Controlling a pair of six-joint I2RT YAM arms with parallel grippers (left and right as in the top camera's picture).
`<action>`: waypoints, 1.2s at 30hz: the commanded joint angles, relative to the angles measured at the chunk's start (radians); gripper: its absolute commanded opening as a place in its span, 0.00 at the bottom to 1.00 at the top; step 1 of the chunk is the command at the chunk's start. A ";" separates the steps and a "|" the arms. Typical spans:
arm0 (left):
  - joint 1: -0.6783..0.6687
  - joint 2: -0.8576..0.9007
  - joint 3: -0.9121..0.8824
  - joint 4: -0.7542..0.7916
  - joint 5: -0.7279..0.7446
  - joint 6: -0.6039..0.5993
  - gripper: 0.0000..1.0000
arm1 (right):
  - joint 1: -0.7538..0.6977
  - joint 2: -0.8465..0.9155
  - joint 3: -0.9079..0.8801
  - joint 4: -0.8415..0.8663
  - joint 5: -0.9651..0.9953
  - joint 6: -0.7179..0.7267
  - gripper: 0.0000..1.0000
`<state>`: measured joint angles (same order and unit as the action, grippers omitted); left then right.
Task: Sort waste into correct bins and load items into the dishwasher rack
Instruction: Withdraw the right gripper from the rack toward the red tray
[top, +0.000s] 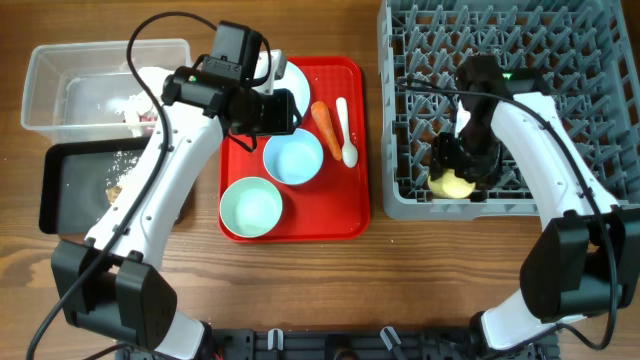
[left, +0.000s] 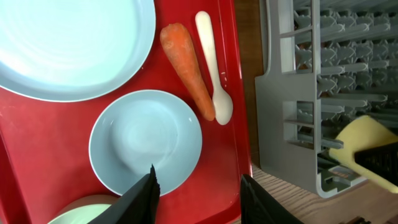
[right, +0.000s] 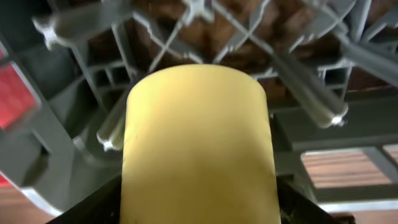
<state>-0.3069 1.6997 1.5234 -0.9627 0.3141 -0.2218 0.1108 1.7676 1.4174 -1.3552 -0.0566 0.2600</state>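
Observation:
The robot's right gripper should open: the end of the yellow cup sits down among the grey rack's wires, so the cup would rest there if the gripper opened now.
My left gripper (top: 275, 112) (left: 198, 196) is open and empty above the red tray (top: 340, 215). Its fingers hover at the far edge of the pale blue bowl (top: 293, 158) (left: 143, 140). The orange carrot (top: 325, 121) (left: 186, 68) and the white spoon (top: 345, 130) (left: 214, 68) lie side by side on the tray. The pale blue bowl and the pale green bowl (top: 250, 207) (left: 81, 211) are also on it. My right gripper (top: 462, 165) (right: 198, 211) is shut on the yellow cup (top: 452, 185) (right: 196, 143), low inside the grey dishwasher rack (top: 560, 40) (right: 74, 124) near its front left.
The clear tub (top: 60, 75) at the back left holds white-and-red paper scraps (top: 135, 105). The black tray (top: 75, 185) in front of it holds rice-like grains (top: 125, 158) and a brown lump (top: 115, 185). My left arm crosses above both bins.

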 joint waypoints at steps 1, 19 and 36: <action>-0.004 -0.009 0.000 0.000 -0.010 0.002 0.43 | 0.002 0.014 0.013 -0.029 -0.019 -0.024 0.67; -0.010 -0.009 0.000 -0.261 -0.204 -0.081 0.41 | 0.257 0.018 0.467 0.077 -0.204 0.014 0.91; -0.143 0.013 -0.067 -0.121 -0.234 -0.127 0.52 | 0.292 0.024 0.357 0.209 -0.185 0.062 0.88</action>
<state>-0.4213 1.7012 1.4895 -1.1172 0.0971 -0.3328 0.4053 1.7790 1.7817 -1.1557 -0.2466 0.3138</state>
